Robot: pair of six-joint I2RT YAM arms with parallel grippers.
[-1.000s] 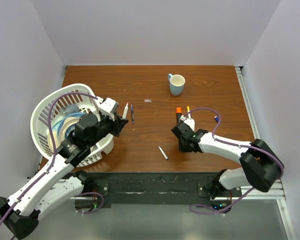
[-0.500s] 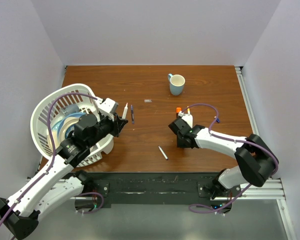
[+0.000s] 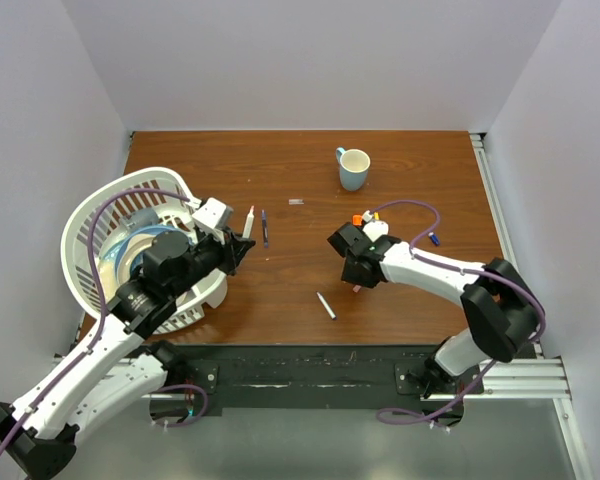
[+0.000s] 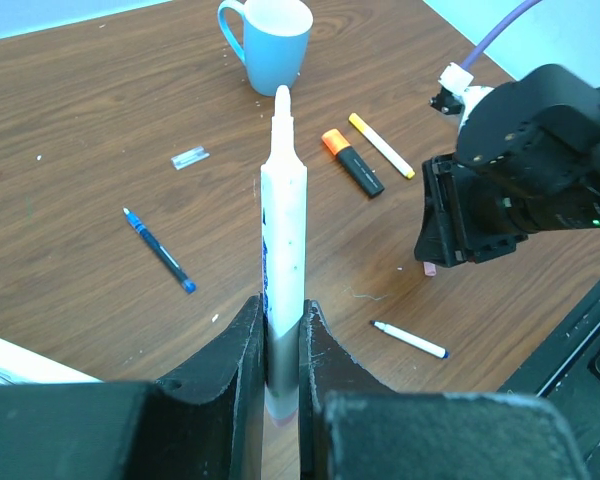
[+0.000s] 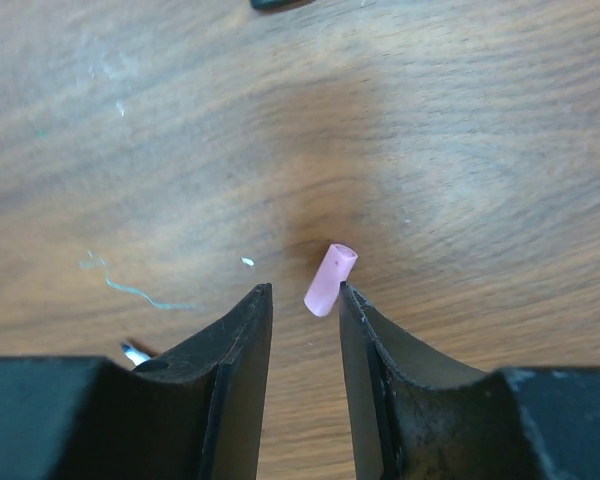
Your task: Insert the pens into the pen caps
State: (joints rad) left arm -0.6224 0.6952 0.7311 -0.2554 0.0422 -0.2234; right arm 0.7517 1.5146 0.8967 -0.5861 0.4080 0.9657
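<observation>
My right gripper needs to grab the small pink pen cap (image 3: 356, 289) around its sides next, so that its open end stays free for me to insert the white pen.
My left gripper (image 4: 283, 305) (image 3: 242, 245) is shut on a white pen (image 4: 283, 200) (image 3: 249, 220), which points away from it with the bare tip at the far end. My right gripper (image 5: 305, 290) (image 3: 355, 275) is open just above the table. A small pink pen cap (image 5: 330, 280) (image 3: 356, 289) lies between its fingertips, close to the right one. On the table lie a blue pen (image 3: 264, 227) (image 4: 158, 250), a black highlighter with an orange end (image 4: 352, 161), a thin yellow-tipped pen (image 4: 380, 145) and a white pen with a blue tip (image 3: 326, 305) (image 4: 408, 339).
A blue mug (image 3: 353, 168) stands at the back. A small clear piece (image 3: 296, 202) lies mid-table. A blue cap (image 3: 434, 239) sits beside the right arm's cable. A white basket (image 3: 90, 240) with dishes fills the left side under the left arm.
The right gripper's jaws have parted and the right arm has swung a little to the left. The pink cap now shows on the table at its tips. The left arm has barely moved.
</observation>
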